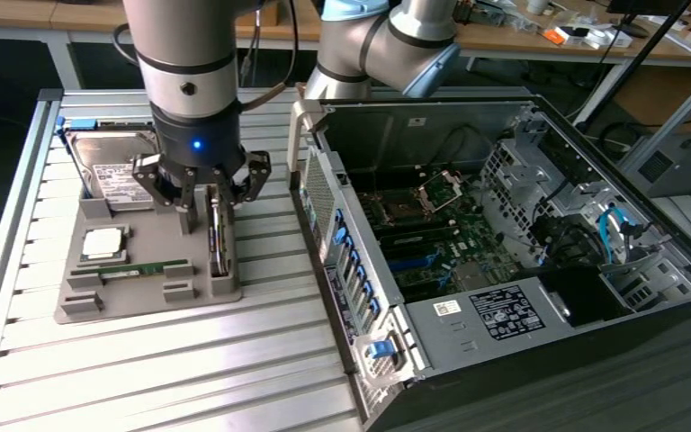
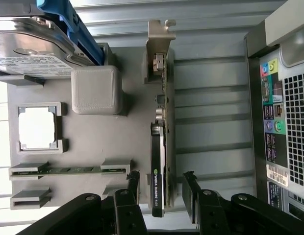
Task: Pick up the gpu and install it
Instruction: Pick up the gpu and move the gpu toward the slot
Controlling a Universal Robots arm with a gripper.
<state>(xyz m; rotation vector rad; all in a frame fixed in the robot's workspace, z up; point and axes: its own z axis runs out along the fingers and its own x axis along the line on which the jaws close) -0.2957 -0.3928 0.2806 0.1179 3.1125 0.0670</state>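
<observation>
My gripper is going to install the GPU, so it should next grab the flat sides of the card, with one finger on its black cooler (image 2: 157,171) and the other on the back of its circuit board. The silver bracket (image 2: 158,38) ends in a bent tab.
The gpu (image 1: 217,241) stands on its long edge in a slot of the grey holder tray (image 1: 141,301), on the side nearest the computer case. In the wrist view the gpu (image 2: 159,161) is a thin green board with a black cooler and a silver end bracket. My gripper (image 1: 201,193) hangs just over the card's far end, open. In the wrist view the gripper (image 2: 161,188) straddles the cooler end. One black fingertip (image 2: 134,182) sits on each side of the card, with a small gap to it.
The tray also holds a hard drive (image 1: 112,171), a CPU (image 1: 103,241) and a RAM stick (image 1: 141,268). The open computer case (image 1: 502,243) lies at the exterior view's right with its motherboard exposed. A slatted metal table (image 1: 177,378) carries everything.
</observation>
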